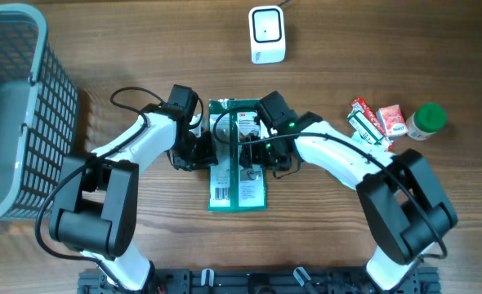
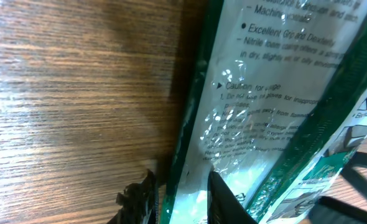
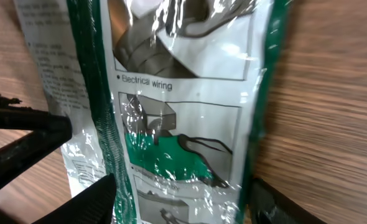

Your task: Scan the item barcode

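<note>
The barcode has to stay uncovered to scan, so my right gripper will next grab the packet [image 1: 249,192] by its pictured half, beside the electrical wiring panel.
A flat green and white packet [image 1: 249,192] lies at the table's middle, its barcode [image 1: 220,193] facing up near the front left corner. The white scanner [image 1: 267,34] stands at the far edge. My left gripper [image 1: 202,151] sits at the packet's left side. In the left wrist view the left gripper [image 2: 180,202] is part open at the packet's [image 2: 277,81] left edge, one finger [image 2: 137,199] over the wood and the other on the plastic. My right gripper [image 1: 267,155] is at the packet's right side. The right gripper [image 3: 183,202] stands open, straddling the packet's [image 3: 183,124] right half.
A grey mesh basket [image 1: 12,106] fills the left edge. At the right lie a red and white carton [image 1: 390,119], a striped pack [image 1: 365,121] and a green-capped jar [image 1: 427,121].
</note>
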Controlling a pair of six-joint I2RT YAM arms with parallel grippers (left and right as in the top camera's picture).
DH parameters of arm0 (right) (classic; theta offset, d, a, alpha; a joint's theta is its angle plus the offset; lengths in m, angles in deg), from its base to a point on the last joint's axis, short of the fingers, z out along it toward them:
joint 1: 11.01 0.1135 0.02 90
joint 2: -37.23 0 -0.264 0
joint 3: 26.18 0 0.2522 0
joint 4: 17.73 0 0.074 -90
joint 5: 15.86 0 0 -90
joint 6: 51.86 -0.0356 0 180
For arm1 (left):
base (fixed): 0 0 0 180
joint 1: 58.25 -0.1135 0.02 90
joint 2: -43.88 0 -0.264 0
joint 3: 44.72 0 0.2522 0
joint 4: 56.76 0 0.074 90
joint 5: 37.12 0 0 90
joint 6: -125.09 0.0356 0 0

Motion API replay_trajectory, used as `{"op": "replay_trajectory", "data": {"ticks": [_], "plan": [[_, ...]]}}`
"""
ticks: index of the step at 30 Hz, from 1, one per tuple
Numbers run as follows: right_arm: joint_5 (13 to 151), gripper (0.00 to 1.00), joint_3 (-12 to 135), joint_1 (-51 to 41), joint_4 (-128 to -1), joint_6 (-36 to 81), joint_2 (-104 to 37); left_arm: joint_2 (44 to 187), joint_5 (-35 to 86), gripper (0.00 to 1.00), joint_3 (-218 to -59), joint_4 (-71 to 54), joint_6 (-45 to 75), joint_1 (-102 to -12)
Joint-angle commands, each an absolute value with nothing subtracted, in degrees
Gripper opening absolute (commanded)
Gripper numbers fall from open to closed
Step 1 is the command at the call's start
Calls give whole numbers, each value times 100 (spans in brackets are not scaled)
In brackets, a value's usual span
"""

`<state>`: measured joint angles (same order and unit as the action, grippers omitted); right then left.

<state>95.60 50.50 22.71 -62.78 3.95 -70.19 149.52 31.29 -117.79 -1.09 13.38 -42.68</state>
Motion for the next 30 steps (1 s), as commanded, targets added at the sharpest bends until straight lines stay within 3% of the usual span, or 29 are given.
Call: {"op": "replay_trajectory", "data": {"ticks": [1,5,15,17,19,23,25,26,27,30], "plan": [[10174,67,4991,2284,-6175,406,-7412,15315,3300,19,-11569,-214,1360,-4259],[10880,56,4991,2284,-5832,410,-7710,15315,3302,19,-11569,-214,1362,-4259],[11498,48,4986,2284,-4997,471,-7753,15315,3453,18,-11569,-212,1362,-4259],[11586,33,4986,2284,-4920,613,-7753,15315,3453,18,-11569,-212,1362,-4259],[11944,29,4986,2284,-4778,851,-7753,15315,3453,18,-11569,-220,1362,-4259],[12051,27,4986,2284,-4735,1166,-7753,15315,3450,18,-11569,-260,1364,-4261],[12054,27,4986,2284,-4761,1745,-7753,15274,3453,12,-11597,-231,1366,-4289],[12051,24,4986,2284,-4794,1984,-7753,15204,3457,11,-11623,-231,1366,-4320],[12054,6,4986,2277,-4822,2145,-7753,15029,3492,12,-11689,-234,1364,-4390],[12056,4,4986,2262,-4822,2143,-7753,14517,3813,13,-11855,-234,1364,-4617]]}}
